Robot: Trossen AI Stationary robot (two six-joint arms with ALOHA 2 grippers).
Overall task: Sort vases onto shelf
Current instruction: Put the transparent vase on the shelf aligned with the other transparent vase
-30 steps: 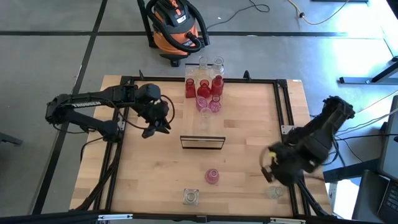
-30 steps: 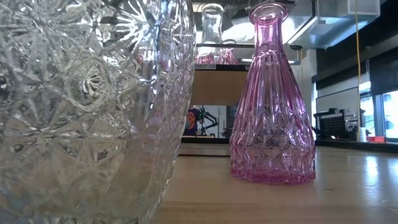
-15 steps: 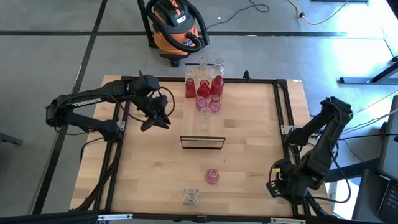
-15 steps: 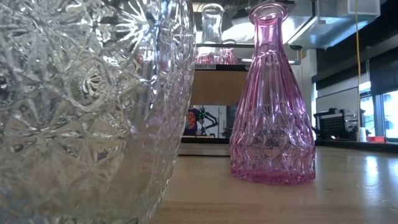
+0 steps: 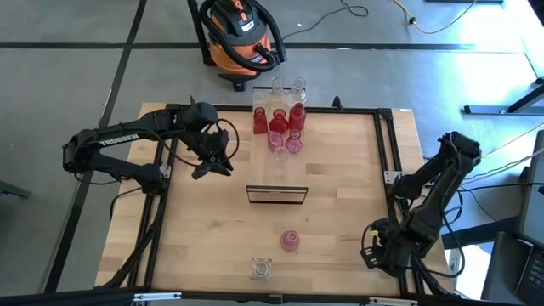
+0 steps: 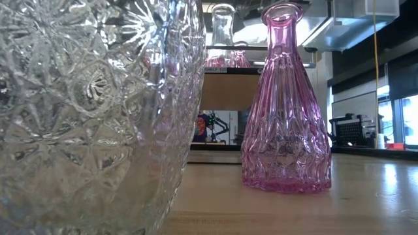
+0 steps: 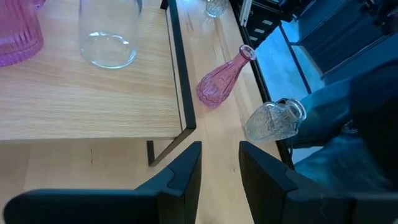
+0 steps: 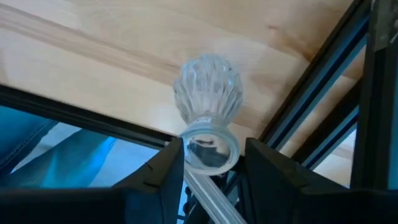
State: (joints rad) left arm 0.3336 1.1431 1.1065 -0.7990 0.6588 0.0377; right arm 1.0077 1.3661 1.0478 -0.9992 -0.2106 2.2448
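Note:
My right gripper isn't ready to close on the vase's rim: both fingers are outside the clear vase's opening. It should first move about 3 cm across, to bring one finger over the opening, and about 2 cm down, so that this finger goes into it.
The shelf stands mid-table, and a clear vase and a pink one stand on its plank. Several red, pink and clear vases cluster at the far edge. A pink vase and a cut-glass clear vase stand upright near the near edge. My right gripper is open at the near right corner, its fingers on either side of the mouth of a small clear vase. My left gripper is open left of the shelf and holds nothing.
A dark metal frame runs along the table's edges, and its bars pass close to my right gripper. An orange shop vacuum sits on the floor beyond the far edge. The cut-glass vase fills the low view's left.
My right gripper has swung toward the near edge and come down over the small clear vase at the near right corner, which it now covers in the high view. My left arm's wrist has shifted a little toward the far edge. No vase has moved.

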